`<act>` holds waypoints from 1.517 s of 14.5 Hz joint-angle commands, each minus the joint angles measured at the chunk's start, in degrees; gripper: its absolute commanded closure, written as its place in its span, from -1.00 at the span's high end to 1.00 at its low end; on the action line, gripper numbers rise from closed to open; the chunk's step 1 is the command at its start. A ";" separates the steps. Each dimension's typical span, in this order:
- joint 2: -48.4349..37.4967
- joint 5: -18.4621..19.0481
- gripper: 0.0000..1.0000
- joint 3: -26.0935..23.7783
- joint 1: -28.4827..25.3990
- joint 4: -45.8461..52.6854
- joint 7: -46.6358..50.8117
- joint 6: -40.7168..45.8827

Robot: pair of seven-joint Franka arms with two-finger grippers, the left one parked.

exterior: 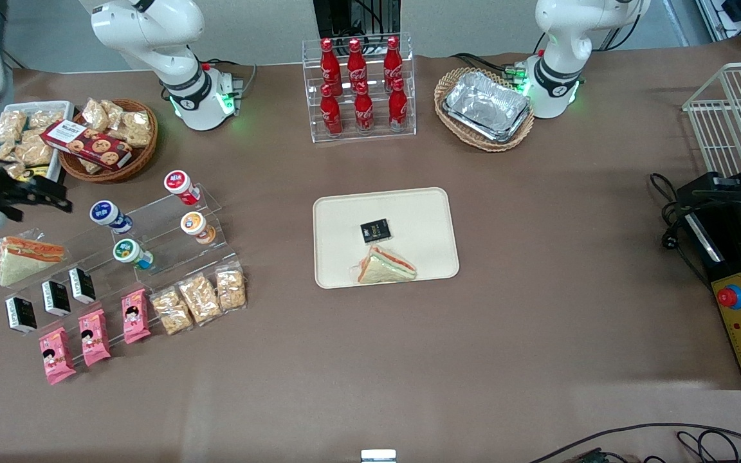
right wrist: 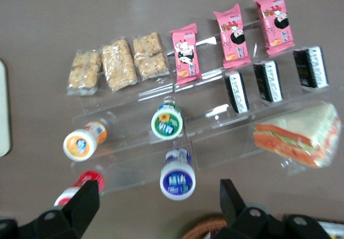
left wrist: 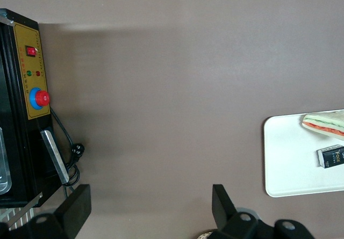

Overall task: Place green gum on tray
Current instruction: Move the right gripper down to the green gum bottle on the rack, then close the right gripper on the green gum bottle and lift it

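Observation:
The green gum needs to go onto the tray, so my right gripper will next grab the green gum by its end with the cap.
The green gum is a small jar with a green-and-white lid lying on a low step of a clear acrylic stand; it also shows in the right wrist view. The cream tray lies at the table's middle and holds a wrapped sandwich and a small black packet; a sliver of its rim shows in the right wrist view. My right gripper hovers high toward the working arm's end of the table, open and empty, above the blue-lidded jar and apart from the green gum.
On the stand lie a blue-lidded jar, an orange-lidded jar and a red-lidded jar. Pink snack packs, rice crackers, black boxes and a sandwich lie around it. A wicker basket and a cola rack stand farther off.

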State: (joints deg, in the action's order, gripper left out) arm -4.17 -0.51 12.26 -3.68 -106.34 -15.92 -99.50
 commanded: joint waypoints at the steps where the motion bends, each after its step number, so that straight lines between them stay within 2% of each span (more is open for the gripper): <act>1: -1.11 -1.16 1.00 -0.14 -0.10 -12.46 0.54 -13.23; 10: 5.31 -1.95 1.00 -0.22 -1.06 -25.92 0.54 -33.37; 18: 7.68 -2.04 1.00 -0.22 -1.50 -27.26 0.19 -36.02; 20: 9.09 -2.04 0.92 -0.22 -1.68 -27.26 -0.25 -37.86; 22: 9.97 -1.95 0.62 -0.14 -1.68 -27.17 -1.03 -38.84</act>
State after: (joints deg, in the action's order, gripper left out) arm 4.07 -1.20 11.96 -4.98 -133.23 -15.73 -135.57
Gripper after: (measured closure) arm 0.035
